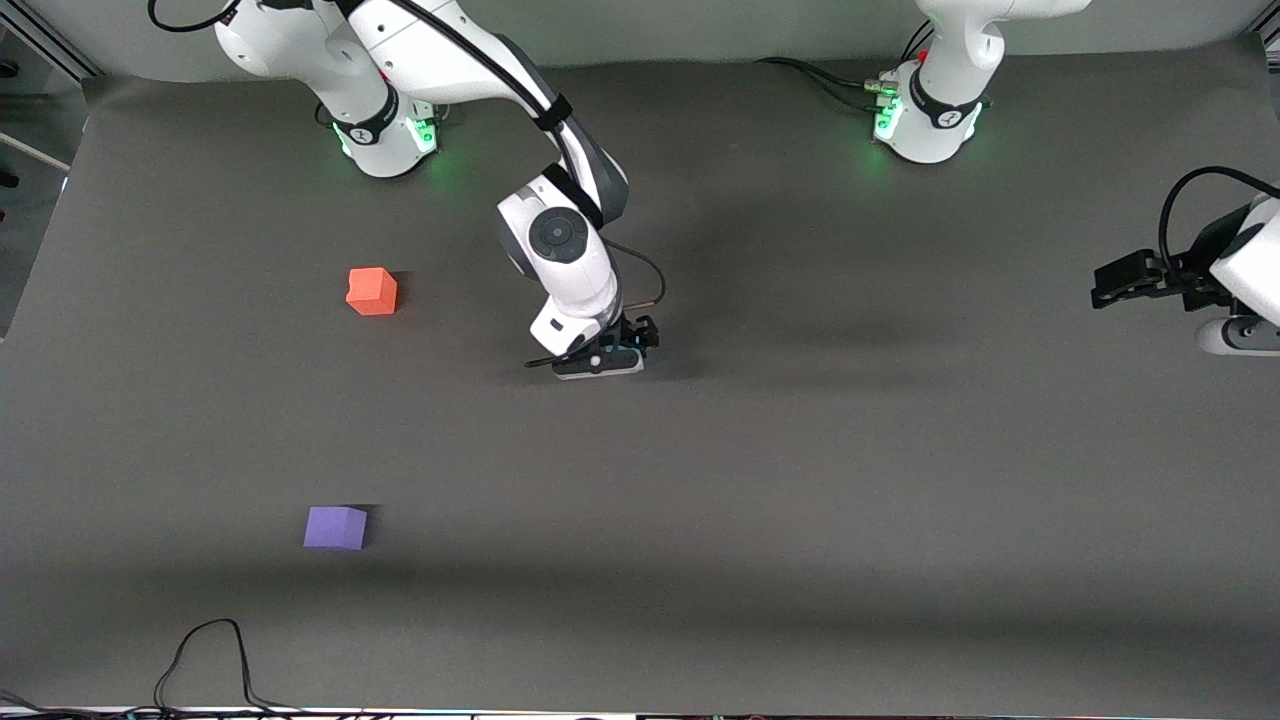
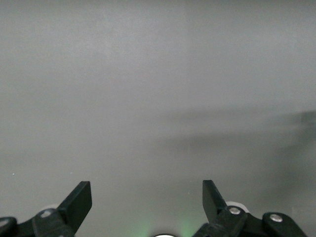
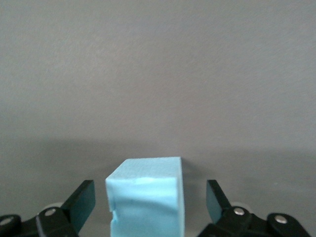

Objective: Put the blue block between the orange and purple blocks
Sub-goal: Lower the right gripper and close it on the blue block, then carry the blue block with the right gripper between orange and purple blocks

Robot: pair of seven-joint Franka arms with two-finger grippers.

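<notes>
My right gripper grabs the blue block [image 3: 145,197] by its two opposite sides next, to set it between the orange and purple blocks.
The blue block [image 3: 145,197] sits on the table between the open fingers of my right gripper [image 3: 148,195], with a gap on each side. In the front view the right gripper [image 1: 600,362] is low over the middle of the table and its hand hides the block. The orange block [image 1: 372,291] lies toward the right arm's end of the table. The purple block [image 1: 336,527] lies nearer to the front camera than the orange one. My left gripper [image 1: 1112,285] waits open and empty at the left arm's end; its wrist view [image 2: 147,190] shows only bare table.
The table is covered by a dark grey mat [image 1: 800,450]. A black cable [image 1: 215,660] loops at the table edge nearest the front camera. The two arm bases [image 1: 385,140] [image 1: 930,120] stand along the farthest edge.
</notes>
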